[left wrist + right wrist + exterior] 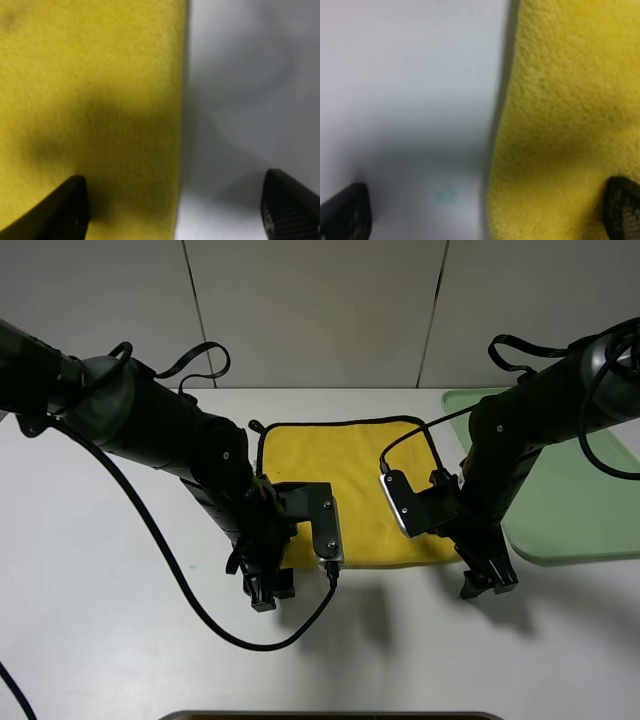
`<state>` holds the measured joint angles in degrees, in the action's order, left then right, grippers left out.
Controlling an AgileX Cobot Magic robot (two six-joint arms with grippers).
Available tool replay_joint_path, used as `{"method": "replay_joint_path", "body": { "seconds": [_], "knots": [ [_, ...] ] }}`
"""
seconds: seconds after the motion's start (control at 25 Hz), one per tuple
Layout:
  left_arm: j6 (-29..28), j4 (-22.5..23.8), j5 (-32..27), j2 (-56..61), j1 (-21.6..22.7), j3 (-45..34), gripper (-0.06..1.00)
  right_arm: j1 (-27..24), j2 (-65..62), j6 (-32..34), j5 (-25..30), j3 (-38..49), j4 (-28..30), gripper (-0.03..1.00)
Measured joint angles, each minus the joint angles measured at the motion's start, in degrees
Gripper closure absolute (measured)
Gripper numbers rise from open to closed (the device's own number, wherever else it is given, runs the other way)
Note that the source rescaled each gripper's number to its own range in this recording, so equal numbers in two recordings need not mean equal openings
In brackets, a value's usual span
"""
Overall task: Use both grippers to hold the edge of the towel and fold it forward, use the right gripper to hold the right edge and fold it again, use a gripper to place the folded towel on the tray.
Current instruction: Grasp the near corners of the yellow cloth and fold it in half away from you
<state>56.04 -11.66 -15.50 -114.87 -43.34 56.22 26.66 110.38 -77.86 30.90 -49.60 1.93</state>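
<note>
The yellow towel needs to be folded forward. My right gripper should next take hold of it by its edge at the towel's corner (pixel 520 200).
The yellow towel (pixel 340 455) lies flat on the white table, its black corner loop at the far left corner. My left gripper (pixel 266 592) is down at the towel's near left corner. In the left wrist view it (pixel 175 215) is open, its fingertips (pixel 65 212) straddling the towel's (pixel 90 90) near edge. My right gripper (pixel 488 578) is down at the near right corner. In the right wrist view it (pixel 485 215) is open, straddling the towel's (pixel 570 110) edge. The pale green tray (pixel 580 520) lies to the right, empty.
The white table (pixel 100 640) spreads to the left and the front. A grey panelled wall stands behind it. The tray's near left corner lies close to my right arm. Black cables hang from both arms.
</note>
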Motion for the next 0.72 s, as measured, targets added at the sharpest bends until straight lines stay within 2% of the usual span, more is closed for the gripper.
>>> {"method": "replay_joint_path", "body": {
  "seconds": [0.2, 0.48, 0.6, 0.72],
  "knots": [
    [0.72, -0.65, -0.2, -0.59, 0.0, 0.4, 0.27, 0.0, 0.0, 0.0, -0.16, 0.0, -0.65, -0.03],
    [0.76, -1.16, -0.05, -0.69, -0.02, 0.4, 0.5, 0.0, 0.0, 0.0, -0.16, 0.0, -0.67, -0.03],
    [0.76, -1.16, 0.05, -0.75, -0.02, 0.4, 0.58, 0.0, 0.0, -0.05, -0.22, -0.05, -1.03, 0.05],
    [0.84, -1.05, 0.22, -0.75, -0.02, 0.4, 0.68, 0.0, 0.0, -0.39, -0.41, -0.11, -1.47, 0.16]
  ]
}}
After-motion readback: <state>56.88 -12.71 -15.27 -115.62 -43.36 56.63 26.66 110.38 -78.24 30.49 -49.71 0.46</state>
